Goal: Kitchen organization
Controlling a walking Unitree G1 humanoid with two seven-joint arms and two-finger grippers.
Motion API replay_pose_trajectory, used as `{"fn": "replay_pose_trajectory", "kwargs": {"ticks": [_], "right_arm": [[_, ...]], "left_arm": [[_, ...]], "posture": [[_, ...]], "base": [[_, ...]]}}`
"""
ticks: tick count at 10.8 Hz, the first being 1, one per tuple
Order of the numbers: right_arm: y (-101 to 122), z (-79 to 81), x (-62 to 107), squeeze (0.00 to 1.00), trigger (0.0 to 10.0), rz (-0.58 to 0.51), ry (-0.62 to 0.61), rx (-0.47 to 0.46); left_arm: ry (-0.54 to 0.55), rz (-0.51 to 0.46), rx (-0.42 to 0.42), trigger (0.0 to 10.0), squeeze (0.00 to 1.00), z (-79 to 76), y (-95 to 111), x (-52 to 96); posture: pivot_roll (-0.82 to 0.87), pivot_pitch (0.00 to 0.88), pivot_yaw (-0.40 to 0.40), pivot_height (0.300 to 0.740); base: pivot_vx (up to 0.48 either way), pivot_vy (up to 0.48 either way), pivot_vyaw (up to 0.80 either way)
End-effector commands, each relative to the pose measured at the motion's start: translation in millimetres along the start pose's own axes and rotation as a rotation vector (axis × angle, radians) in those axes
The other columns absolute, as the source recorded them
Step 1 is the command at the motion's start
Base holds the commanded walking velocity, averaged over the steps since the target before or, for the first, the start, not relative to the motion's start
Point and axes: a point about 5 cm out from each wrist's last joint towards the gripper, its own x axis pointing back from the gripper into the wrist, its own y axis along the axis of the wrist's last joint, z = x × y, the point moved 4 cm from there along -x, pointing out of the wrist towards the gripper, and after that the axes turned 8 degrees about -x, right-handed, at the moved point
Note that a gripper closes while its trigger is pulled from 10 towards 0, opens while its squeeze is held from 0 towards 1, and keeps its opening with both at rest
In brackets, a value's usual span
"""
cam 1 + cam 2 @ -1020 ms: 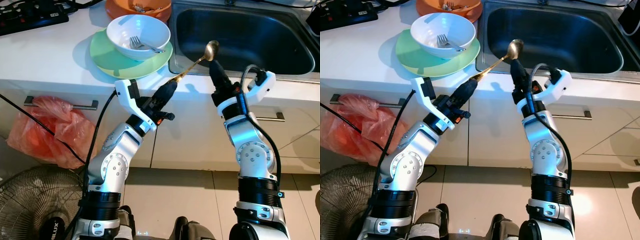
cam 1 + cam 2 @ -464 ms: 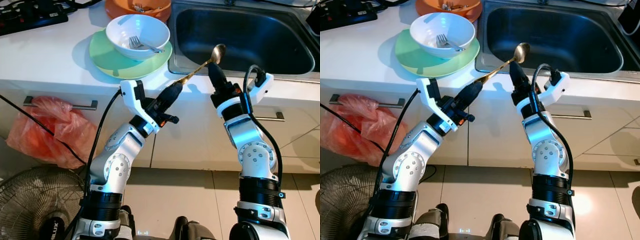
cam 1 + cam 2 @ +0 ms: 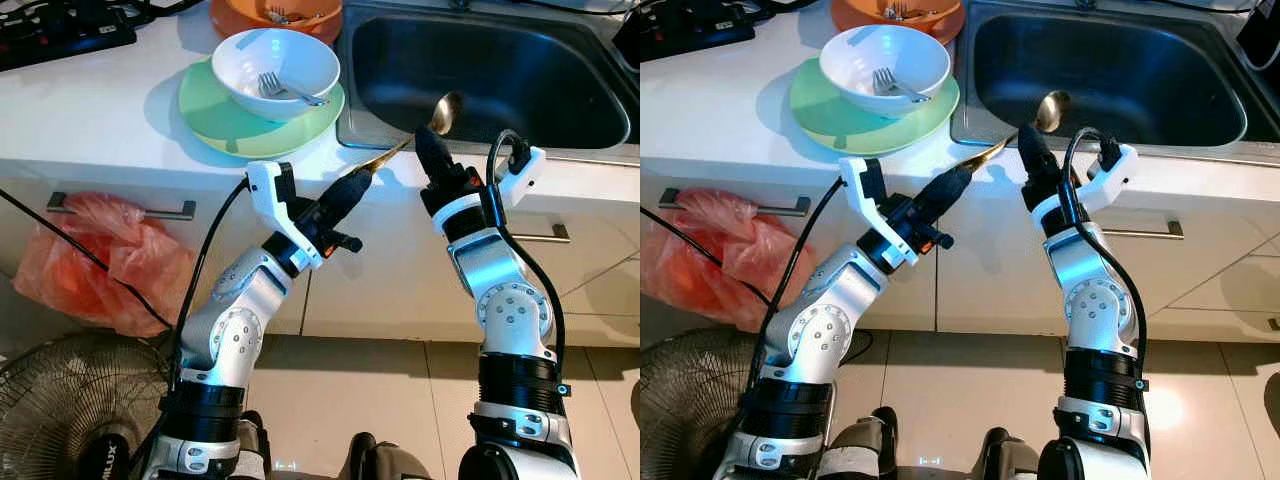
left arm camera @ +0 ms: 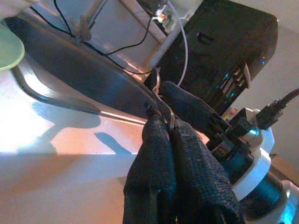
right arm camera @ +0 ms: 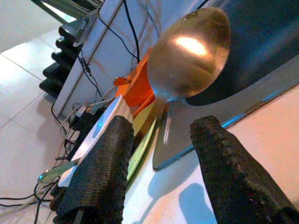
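My left gripper is covering the spoon's handle end, and the spoon's bowl is broad and round. My right gripper should grab the spoon next by its slim neck.
A gold spoon pokes out over the front rim of the steel sink, bowl end up. My left gripper is shut on its handle end, as the left wrist view confirms with the fingers pressed together around the thin handle. My right gripper stands upright just right of it at the counter edge. In the right wrist view its fingers are open, with the spoon bowl just beyond the gap and the neck between them, untouched.
On the white counter a white bowl with a fork sits on a green plate; an orange bowl stands behind. A black power strip lies far left. Below are a red plastic bag and a fan.
My left gripper has carried the spoon to the right, so its bowl now stands over the right gripper's fingertips. The right arm has barely shifted.
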Motion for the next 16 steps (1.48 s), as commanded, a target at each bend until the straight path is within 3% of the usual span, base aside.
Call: {"fn": "replay_pose_trajectory", "kwargs": {"ticks": [1, 8, 9, 10, 11, 16], "right_arm": [[6, 5.8, -1.5, 0.00, 10.0, -0.017, 0.019, -0.011], [9, 7.0, -3.8, 0.00, 10.0, -0.029, 0.017, -0.026], [8, 7.1, -3.8, 0.00, 4.0, -0.028, 0.020, -0.028], [8, 7.4, -3.8, 0.00, 0.6, -0.027, 0.021, -0.030], [7, 7.6, -3.8, 0.00, 0.0, -0.024, 0.024, -0.033], [6, 8.8, -3.8, 0.00, 0.0, -0.021, 0.034, -0.047]], "left_arm": [[-0.040, 0.011, -0.011, 10.0, 0.00, -8.3, -2, -1.8], [-0.076, 0.062, -0.019, 10.0, 0.00, -11.7, -11, 4.3], [-0.076, 0.064, -0.023, 10.0, 0.00, -11.5, -11, 4.3], [-0.076, 0.063, -0.024, 10.0, 0.00, -11.3, -11, 4.3], [-0.075, 0.060, -0.025, 10.0, 0.00, -11.2, -11, 3.7], [-0.093, 0.063, -0.037, 10.0, 0.00, -15.4, -12, 1.4]], "posture": [[0.18, 0.206, -0.057, 0.740], [0.18, 0.202, -0.064, 0.740], [0.18, 0.205, -0.065, 0.740], [0.18, 0.207, -0.065, 0.740], [0.18, 0.209, -0.066, 0.740], [0.18, 0.210, -0.065, 0.740]], "base": [[0.000, 0.000, 0.00], [0.000, 0.000, 0.00], [0.000, 0.000, 0.00], [0.000, 0.000, 0.00], [0.000, 0.000, 0.00], [0.000, 0.000, 0.00]]}}
